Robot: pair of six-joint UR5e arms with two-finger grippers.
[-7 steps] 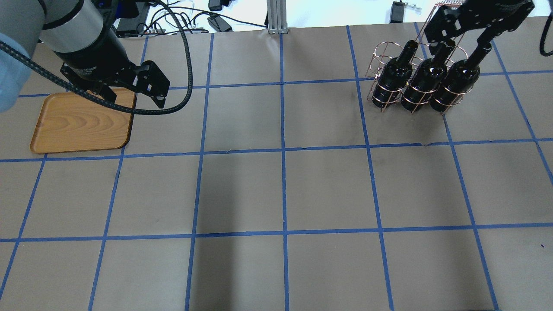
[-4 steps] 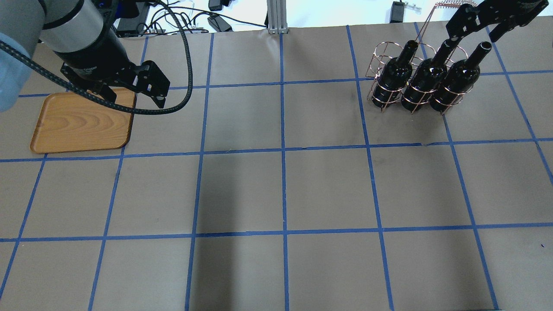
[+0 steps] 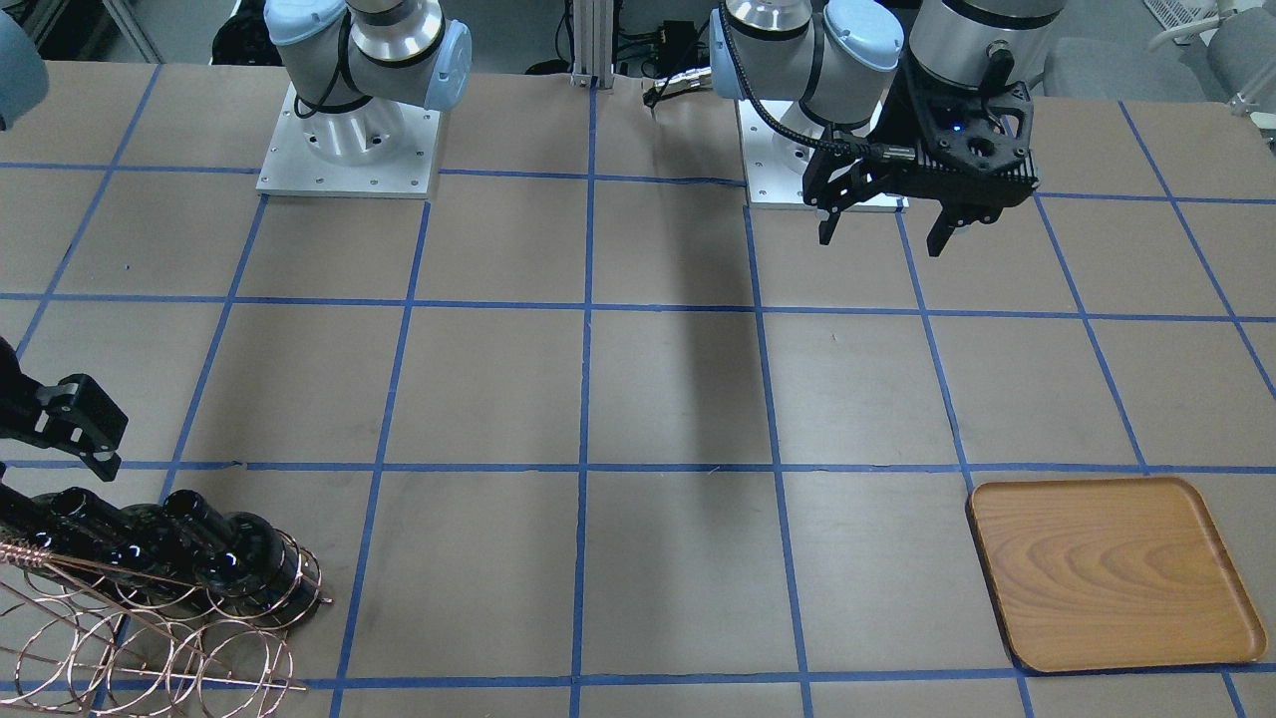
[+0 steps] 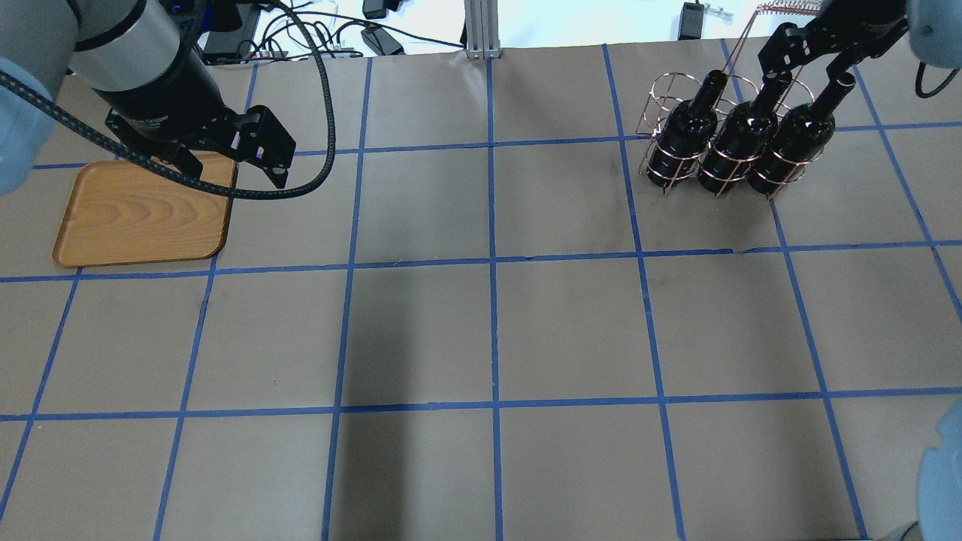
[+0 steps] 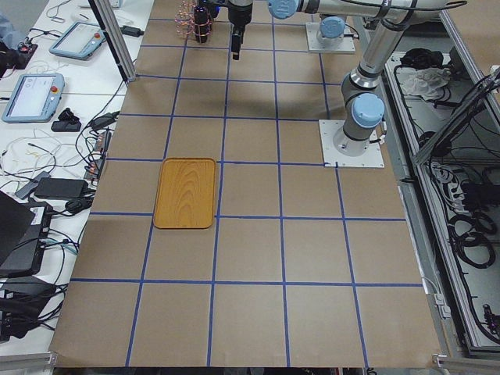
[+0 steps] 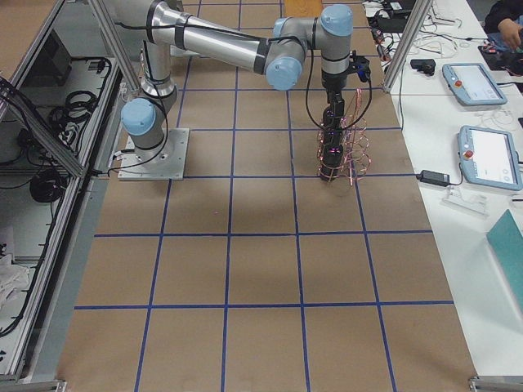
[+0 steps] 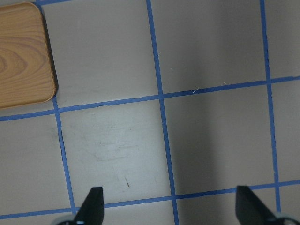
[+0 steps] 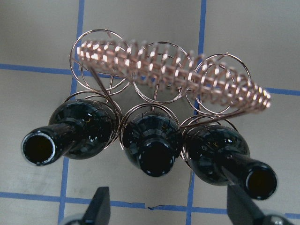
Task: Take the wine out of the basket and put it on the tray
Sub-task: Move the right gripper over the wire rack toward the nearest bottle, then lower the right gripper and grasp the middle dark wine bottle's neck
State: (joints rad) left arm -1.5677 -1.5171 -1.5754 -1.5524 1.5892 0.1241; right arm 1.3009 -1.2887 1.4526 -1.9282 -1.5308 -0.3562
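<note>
I should next grab the middle bottle by its neck (image 3: 94, 517) (image 8: 157, 158) with my right gripper to take it from the basket, since bottles and wire rings crowd its body on both sides.
Three dark wine bottles (image 4: 733, 150) stand upright side by side in the near row of the copper wire basket (image 4: 661, 94) at the far right. They also show in the right wrist view (image 8: 157, 154), with the basket's handle (image 8: 173, 70) beyond them. My right gripper (image 4: 808, 66) is open and hovers over the necks of the middle and right bottles, touching nothing. In its wrist view the gripper (image 8: 171, 211) has the middle bottle just ahead of its gap. The wooden tray (image 4: 143, 214) lies empty at the far left. My left gripper (image 4: 234, 171) is open and empty, above bare table to the right of the tray.
The table is brown paper with a blue tape grid. Cables and an aluminium post (image 4: 481, 30) sit beyond the far edge. The basket's far row of rings (image 8: 98, 56) holds nothing. My right arm's pale blue joint (image 4: 943, 481) juts in at the near right corner.
My right gripper came lower and moved sideways over the bottles. It stayed open. The left arm, bottles and tray have not moved.
</note>
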